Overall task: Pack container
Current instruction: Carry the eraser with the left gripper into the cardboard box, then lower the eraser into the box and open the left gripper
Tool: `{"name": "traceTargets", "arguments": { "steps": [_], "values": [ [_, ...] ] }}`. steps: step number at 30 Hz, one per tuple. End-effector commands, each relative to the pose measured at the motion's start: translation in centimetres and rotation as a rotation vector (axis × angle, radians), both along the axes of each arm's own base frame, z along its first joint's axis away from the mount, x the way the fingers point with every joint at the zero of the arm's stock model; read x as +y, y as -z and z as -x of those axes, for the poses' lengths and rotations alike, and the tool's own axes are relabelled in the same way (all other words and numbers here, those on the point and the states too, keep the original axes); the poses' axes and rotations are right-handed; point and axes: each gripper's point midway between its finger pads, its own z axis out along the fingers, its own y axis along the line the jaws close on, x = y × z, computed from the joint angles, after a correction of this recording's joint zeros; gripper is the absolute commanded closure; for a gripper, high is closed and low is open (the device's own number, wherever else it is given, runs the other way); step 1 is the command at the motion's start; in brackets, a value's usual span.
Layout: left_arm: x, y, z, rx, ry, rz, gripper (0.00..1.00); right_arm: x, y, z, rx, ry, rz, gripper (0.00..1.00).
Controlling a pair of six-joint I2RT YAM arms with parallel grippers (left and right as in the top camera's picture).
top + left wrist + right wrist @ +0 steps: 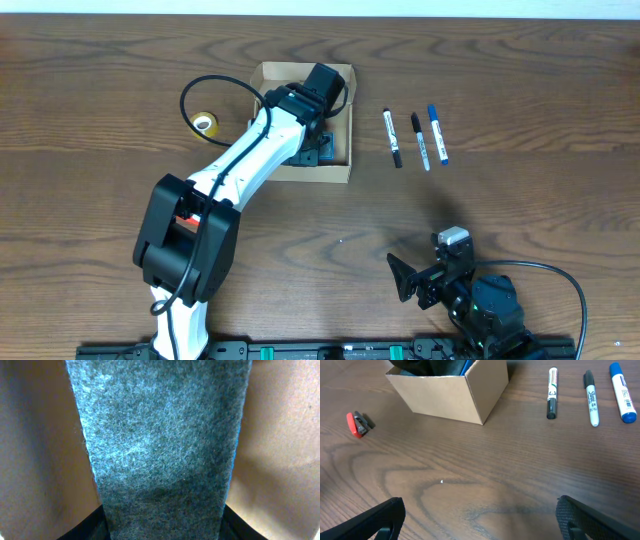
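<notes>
The felt eraser (160,435) has the box's cardboard sides on both sides, so it would come to rest in the box. My left gripper needs to open.
The container (303,172) is a small open tan cardboard box at the table's upper middle; it also shows in the right wrist view (445,392). My left gripper (318,142) reaches down inside it. In the left wrist view the gripper (162,530) is shut on a grey-blue felt eraser (160,435), with the box's cardboard walls (280,435) on both sides. Three marker pens (421,140) lie in a row right of the box, also in the right wrist view (591,397). My right gripper (420,275) is open and empty above bare table (480,520) near the front edge.
A roll of yellow tape (206,123) lies left of the box. A small red and black object (357,424) lies on the table to the left of the box in the right wrist view. The left arm's cable loops over the box's left side.
</notes>
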Motion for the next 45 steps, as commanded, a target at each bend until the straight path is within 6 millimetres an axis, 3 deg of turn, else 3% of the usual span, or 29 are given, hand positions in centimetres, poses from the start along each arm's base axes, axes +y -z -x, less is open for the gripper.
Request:
{"name": "traceTargets", "arguments": {
  "steps": [1, 10, 15, 18, 29, 38, 45],
  "values": [
    [0.6, 0.3, -0.2, 0.009, -0.037, -0.003, 0.94, 0.2, 0.0, 0.1, -0.010, -0.014, 0.009, 0.01],
    [0.9, 0.5, -0.1, 0.018, -0.041, -0.011, 0.94, 0.2, 0.0, 0.1, -0.010, -0.014, 0.009, 0.01],
    [1.0, 0.6, 0.2, 0.031, -0.041, -0.016, 0.79, 0.2, 0.0, 0.1, -0.010, -0.014, 0.009, 0.01],
    [1.0, 0.6, 0.2, 0.031, -0.041, -0.016, 0.60, 0.2, 0.0, 0.1, -0.010, -0.014, 0.009, 0.01],
    [1.0, 0.6, 0.2, 0.031, -0.040, -0.015, 0.34, 0.2, 0.0, 0.1, -0.010, -0.014, 0.009, 0.01],
    [1.0, 0.6, 0.2, 0.031, -0.040, -0.014, 0.33, 0.2, 0.0, 0.1, -0.010, -0.014, 0.009, 0.01],
    [-1.0, -0.1, -0.5, 0.005, 0.079, 0.061, 0.31, 0.2, 0.0, 0.1, -0.010, -0.014, 0.009, 0.01]
  ]
}}
